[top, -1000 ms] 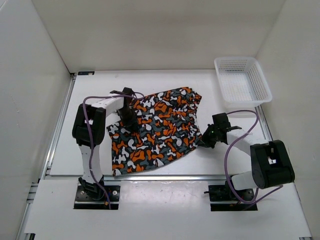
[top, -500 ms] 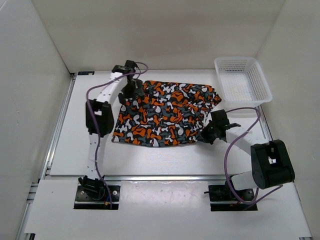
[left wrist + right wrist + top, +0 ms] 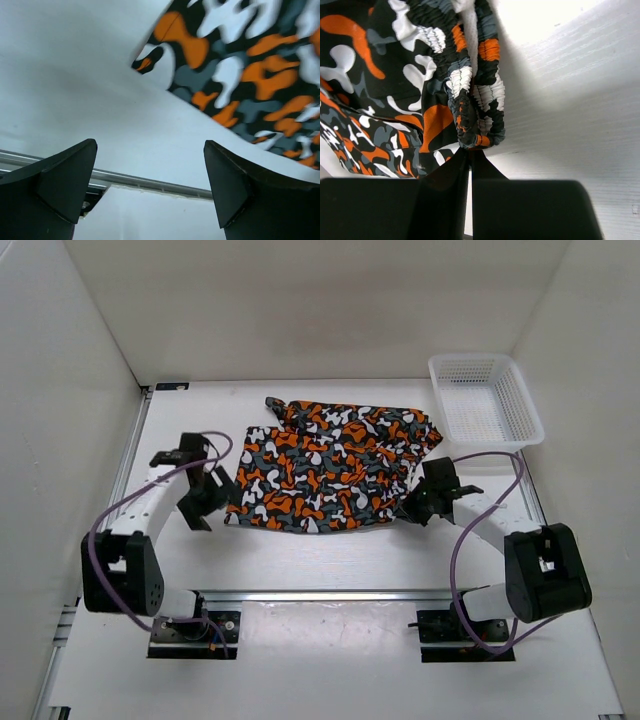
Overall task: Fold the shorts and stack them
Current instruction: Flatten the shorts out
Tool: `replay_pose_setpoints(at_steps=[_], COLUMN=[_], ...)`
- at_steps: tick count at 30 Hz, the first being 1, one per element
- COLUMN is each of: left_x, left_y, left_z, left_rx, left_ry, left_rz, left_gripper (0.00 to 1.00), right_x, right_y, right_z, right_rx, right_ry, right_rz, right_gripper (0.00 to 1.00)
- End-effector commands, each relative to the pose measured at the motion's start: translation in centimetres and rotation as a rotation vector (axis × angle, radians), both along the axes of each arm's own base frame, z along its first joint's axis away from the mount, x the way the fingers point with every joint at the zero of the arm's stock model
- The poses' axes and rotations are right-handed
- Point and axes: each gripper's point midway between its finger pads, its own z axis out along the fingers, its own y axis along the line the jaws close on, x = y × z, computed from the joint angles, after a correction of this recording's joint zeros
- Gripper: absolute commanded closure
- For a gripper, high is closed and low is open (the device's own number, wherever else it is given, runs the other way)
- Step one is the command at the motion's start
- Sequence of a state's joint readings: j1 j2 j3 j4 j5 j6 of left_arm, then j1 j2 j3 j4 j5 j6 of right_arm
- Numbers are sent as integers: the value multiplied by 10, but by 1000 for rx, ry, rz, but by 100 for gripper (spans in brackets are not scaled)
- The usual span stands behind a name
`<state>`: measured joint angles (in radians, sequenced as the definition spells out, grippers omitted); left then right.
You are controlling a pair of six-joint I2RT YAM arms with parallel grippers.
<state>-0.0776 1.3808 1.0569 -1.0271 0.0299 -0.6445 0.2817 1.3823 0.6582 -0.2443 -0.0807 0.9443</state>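
Note:
The shorts need to be stretched between my grippers for folding, so my left gripper should next grab the shorts (image 3: pixel 330 465) by the loose front corner (image 3: pixel 233 519), opposite the pinched waistband.
The shorts (image 3: pixel 330 465), printed in orange, white, grey and black blotches, lie folded over on the white table, a little right of its middle. My left gripper (image 3: pixel 212 496) stands open just off their left edge, holding nothing. In the left wrist view its jaws (image 3: pixel 150 145) frame bare table, with the shorts (image 3: pixel 250 75) off to the upper right. My right gripper (image 3: pixel 412 504) is shut on the shorts at their right front corner. In the right wrist view the fingers (image 3: pixel 470 150) pinch the gathered elastic waistband (image 3: pixel 480 115).
A white mesh basket (image 3: pixel 487 359) stands at the back right corner of the table. White walls close in the back and both sides. A metal rail (image 3: pixel 150 182) runs along the table's front edge.
My left gripper dragged the shorts to the back by their far left part, opened and let go, then drew back to the front left. The shorts now lie folded. The right gripper has barely moved.

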Motion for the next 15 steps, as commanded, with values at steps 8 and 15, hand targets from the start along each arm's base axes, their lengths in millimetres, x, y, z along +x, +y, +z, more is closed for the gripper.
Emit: replay_pose_setpoints(at_steps=[8, 15], left_x=[8, 34], left_y=[-16, -16], left_z=[-66, -80], left_rx=[-109, -101], left_ry=[80, 73], left_rz=[46, 47], left_gripper=[1, 10], right_x=[2, 1], right_y=[-2, 0], right_z=[14, 15], right_rx=[-15, -10], right_ry=[-48, -48], right_rz=[24, 37], right_gripper=[99, 99])
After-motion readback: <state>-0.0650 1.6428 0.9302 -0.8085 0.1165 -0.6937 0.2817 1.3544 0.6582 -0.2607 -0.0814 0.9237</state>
